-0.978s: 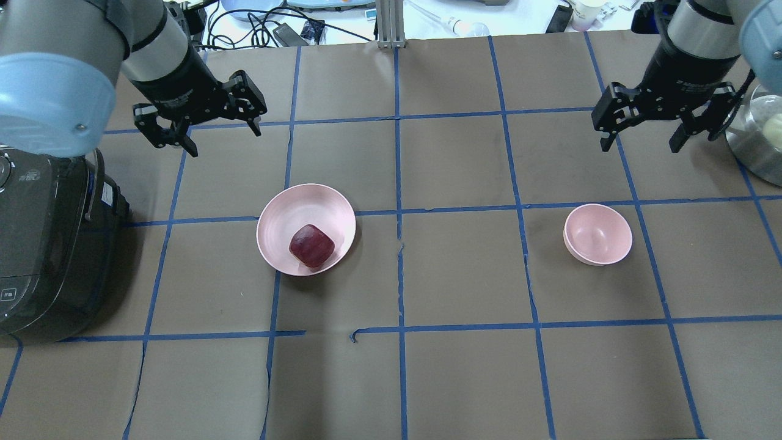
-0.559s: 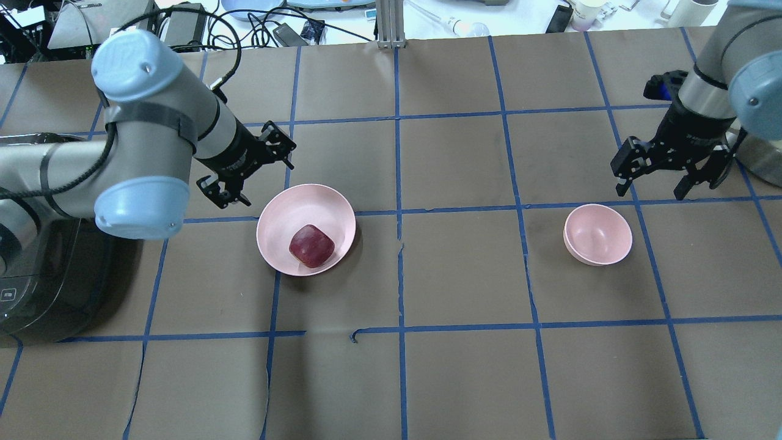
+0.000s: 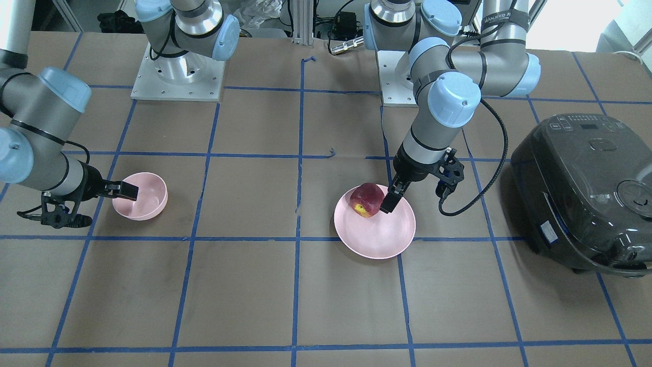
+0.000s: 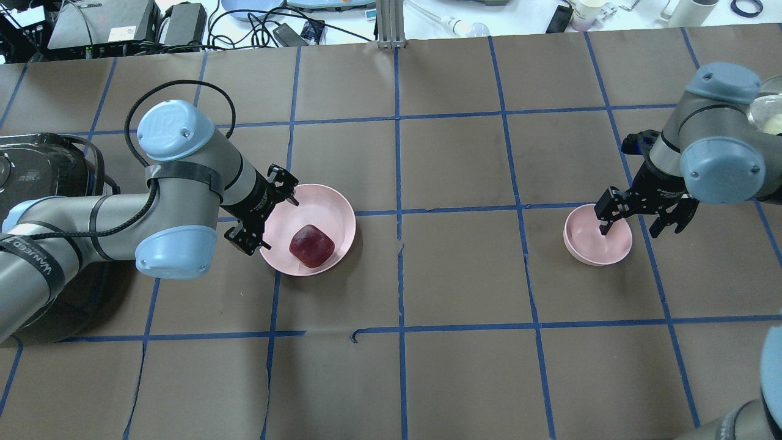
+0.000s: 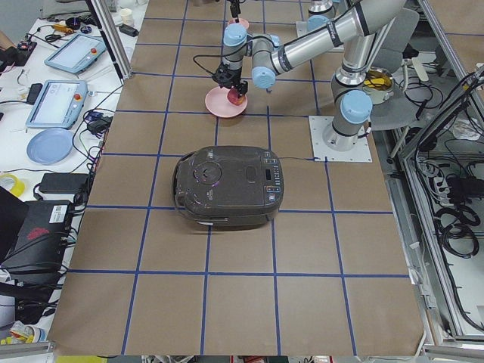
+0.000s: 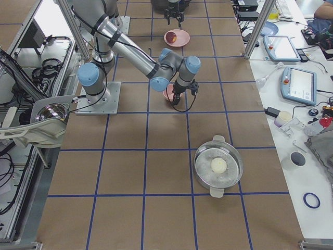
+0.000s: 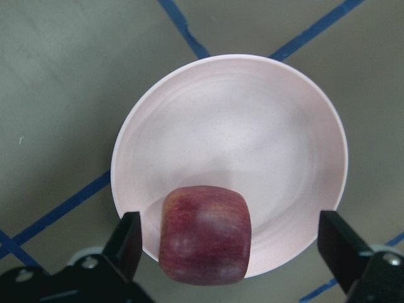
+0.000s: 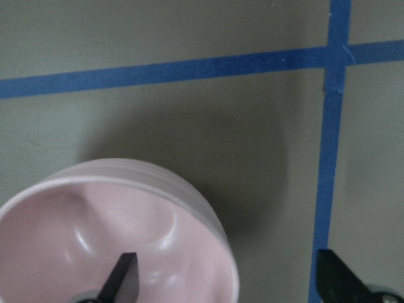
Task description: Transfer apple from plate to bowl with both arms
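Next, my right gripper grabs the small pink bowl by its thin rim (image 8: 225, 243), since the bowl's round opening spreads wider than the gripper's open fingers.
The dark red apple (image 4: 311, 245) lies on the pale pink plate (image 4: 317, 205), toward its near side. My left gripper (image 4: 269, 221) is open and low at the plate's left rim. In the left wrist view the apple (image 7: 205, 232) shows between the fingertips (image 7: 129, 243), untouched, on the plate (image 7: 240, 126). The small pink bowl (image 4: 597, 244) stands to the right. My right gripper (image 4: 632, 231) is open and straddles the bowl's right rim. One finger (image 8: 123, 278) is inside the bowl (image 8: 76, 214) and the other is outside.
A black rice cooker (image 3: 586, 188) stands on the table's left end, close to my left arm. A steel pot with a lid (image 6: 218, 165) stands at the far right. Blue tape lines grid the brown table cover (image 4: 458, 275).
Both arms have come down and forward. The left gripper went from behind the plate to its left rim. The right gripper dropped onto the bowl's rim. Both stay open.
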Available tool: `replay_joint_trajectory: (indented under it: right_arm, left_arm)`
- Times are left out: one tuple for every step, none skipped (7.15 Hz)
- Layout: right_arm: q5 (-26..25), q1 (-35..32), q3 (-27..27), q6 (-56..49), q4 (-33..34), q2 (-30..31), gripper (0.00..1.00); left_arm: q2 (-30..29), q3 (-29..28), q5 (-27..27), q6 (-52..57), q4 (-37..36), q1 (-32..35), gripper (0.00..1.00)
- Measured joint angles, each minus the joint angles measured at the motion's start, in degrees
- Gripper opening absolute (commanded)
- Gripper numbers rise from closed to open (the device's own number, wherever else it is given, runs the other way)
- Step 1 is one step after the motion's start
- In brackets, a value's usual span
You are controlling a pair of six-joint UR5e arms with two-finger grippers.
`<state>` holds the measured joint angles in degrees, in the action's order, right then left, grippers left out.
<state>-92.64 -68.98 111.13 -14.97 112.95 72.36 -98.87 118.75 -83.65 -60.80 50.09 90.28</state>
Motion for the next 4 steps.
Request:
replay_joint_trajectory:
  right_arm:
    - [0.0, 0.0, 0.2, 0.9, 0.9, -1.0, 0.0]
    - [0.0, 0.0, 0.3, 1.9, 1.0, -1.5, 0.0]
    - [0.0, 0.0, 0.4, 2.4, 0.8, -1.5, 0.0]
    - [-0.1, 0.0, 0.4, 2.6, 0.5, -1.5, 0.0]
  left_arm:
    - [-1.7, 0.2, 0.2, -0.6, -0.2, 0.1, 1.0]
    - [-2.8, 0.0, 0.3, -0.9, -0.7, 0.4, 1.0]
    - [-3.6, -0.5, 0.6, -1.0, -1.3, 0.6, 1.0]
    - [-4.7, -1.2, 1.3, -1.0, -2.1, 1.0, 1.0]
